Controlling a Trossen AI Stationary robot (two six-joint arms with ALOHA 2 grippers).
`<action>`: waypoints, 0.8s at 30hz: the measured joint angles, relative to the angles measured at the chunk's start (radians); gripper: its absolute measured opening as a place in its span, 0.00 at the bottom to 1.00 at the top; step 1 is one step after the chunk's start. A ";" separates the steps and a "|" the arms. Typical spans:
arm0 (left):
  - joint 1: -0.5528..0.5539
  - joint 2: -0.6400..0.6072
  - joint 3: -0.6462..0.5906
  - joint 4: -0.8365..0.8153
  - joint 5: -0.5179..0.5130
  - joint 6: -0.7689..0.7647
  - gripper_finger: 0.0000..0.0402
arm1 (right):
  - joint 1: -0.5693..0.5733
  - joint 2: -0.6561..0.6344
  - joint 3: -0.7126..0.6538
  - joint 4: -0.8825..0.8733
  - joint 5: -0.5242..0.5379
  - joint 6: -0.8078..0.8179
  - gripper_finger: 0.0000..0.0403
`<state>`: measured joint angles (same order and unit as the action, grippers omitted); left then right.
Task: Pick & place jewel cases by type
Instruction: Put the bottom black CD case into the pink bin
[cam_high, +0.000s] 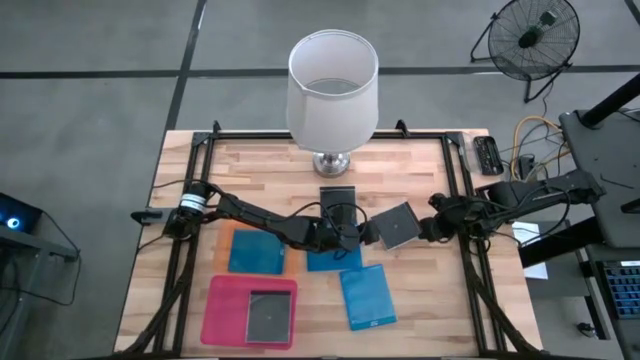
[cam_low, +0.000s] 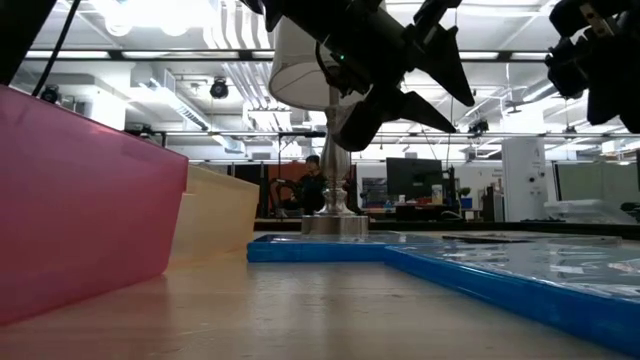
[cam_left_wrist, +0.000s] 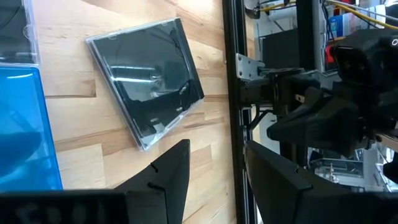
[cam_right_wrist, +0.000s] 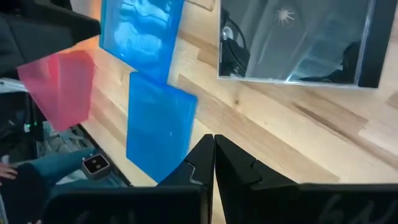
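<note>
My left gripper will close and set its fingertips against the clear spineless edge (cam_high: 388, 230) of the dark grey jewel case (cam_high: 397, 225) next, not grip it, as part of sorting it by type.
A dark grey jewel case (cam_high: 397, 225) lies flat on the wooden table (cam_high: 420, 300), right of centre, between my two grippers. My left gripper (cam_high: 363, 232) hovers at its left edge, open, with nothing between its fingers (cam_left_wrist: 177, 174); the case (cam_left_wrist: 146, 87) lies just ahead of them. My right gripper (cam_high: 426, 228) hangs at the case's right edge, shut and empty (cam_right_wrist: 214, 158). Three blue jewel cases (cam_high: 256, 252) (cam_high: 335, 258) (cam_high: 367, 297) lie flat nearer the front. One dark case (cam_high: 270, 315) rests in the pink tray (cam_high: 225, 310), another (cam_high: 338, 197) lies by the lamp.
A white-shaded lamp (cam_high: 332, 90) stands at the table's far middle. A black frame (cam_high: 465, 200) runs along the table's left, right and far edges. An orange tray edge (cam_high: 232, 233) shows under the leftmost blue case. Bare wood lies at the front right.
</note>
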<state>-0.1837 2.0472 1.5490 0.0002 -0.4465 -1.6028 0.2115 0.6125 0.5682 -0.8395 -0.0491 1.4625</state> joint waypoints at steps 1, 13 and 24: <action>0.000 0.000 0.000 0.000 0.000 0.000 0.34 | 0.000 0.000 0.000 0.001 0.003 0.001 0.02; 0.031 0.072 0.030 0.014 -0.001 -0.078 0.34 | 0.000 -0.004 0.000 -0.052 0.258 -0.031 0.02; 0.040 0.141 0.132 -0.132 -0.035 -0.194 0.34 | 0.000 0.006 0.000 -0.037 0.330 -0.124 0.02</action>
<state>-0.1436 2.1884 1.6811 -0.1314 -0.4812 -1.7966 0.2111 0.6189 0.5682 -0.8764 0.2814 1.3383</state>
